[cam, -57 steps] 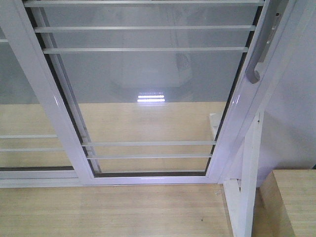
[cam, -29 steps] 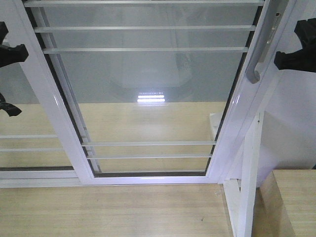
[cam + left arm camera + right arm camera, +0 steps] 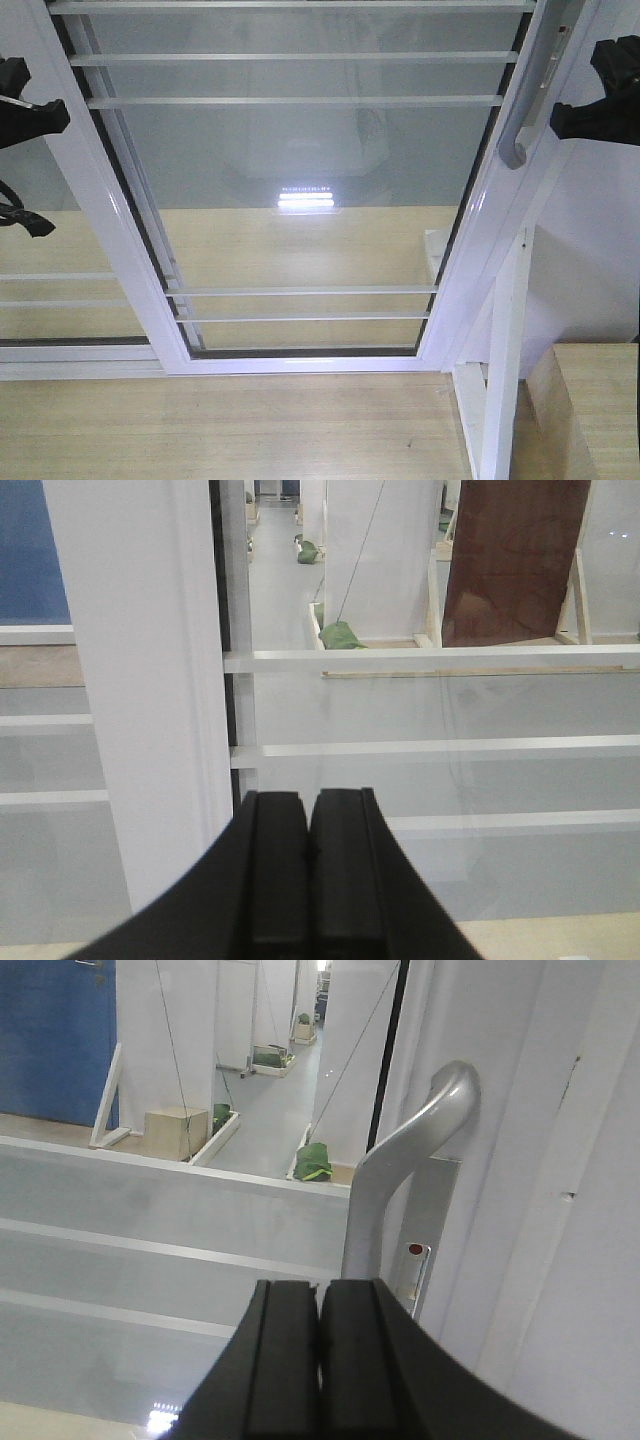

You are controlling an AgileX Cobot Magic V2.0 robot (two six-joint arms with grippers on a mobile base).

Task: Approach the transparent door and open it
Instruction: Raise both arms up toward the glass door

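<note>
My right gripper reaches for the transparent door (image 3: 300,180) next and grabs its curved grey handle (image 3: 520,120) to open the door.
The transparent door (image 3: 300,180) is a glass panel in a glossy white frame with thin white bars. Its curved grey handle (image 3: 520,120) sits on the right stile, and also shows in the right wrist view (image 3: 400,1170). My right gripper (image 3: 320,1285) is shut and empty, just in front of and slightly left of the handle; in the front view it (image 3: 560,120) hangs right of the handle. My left gripper (image 3: 308,798) is shut and empty, facing the door's left stile (image 3: 150,680); in the front view it (image 3: 55,115) is at the left edge.
A similar handle-less glass panel (image 3: 50,260) lies to the left. A white wall (image 3: 600,260) and a white post (image 3: 505,350) stand right of the door. A wooden box (image 3: 590,410) sits at the lower right. Wooden floor (image 3: 220,430) lies before the door track.
One second ago no gripper showed in the front view. Both came in at the left and right edges, and since half a second ago have shifted slightly inward toward the door.
</note>
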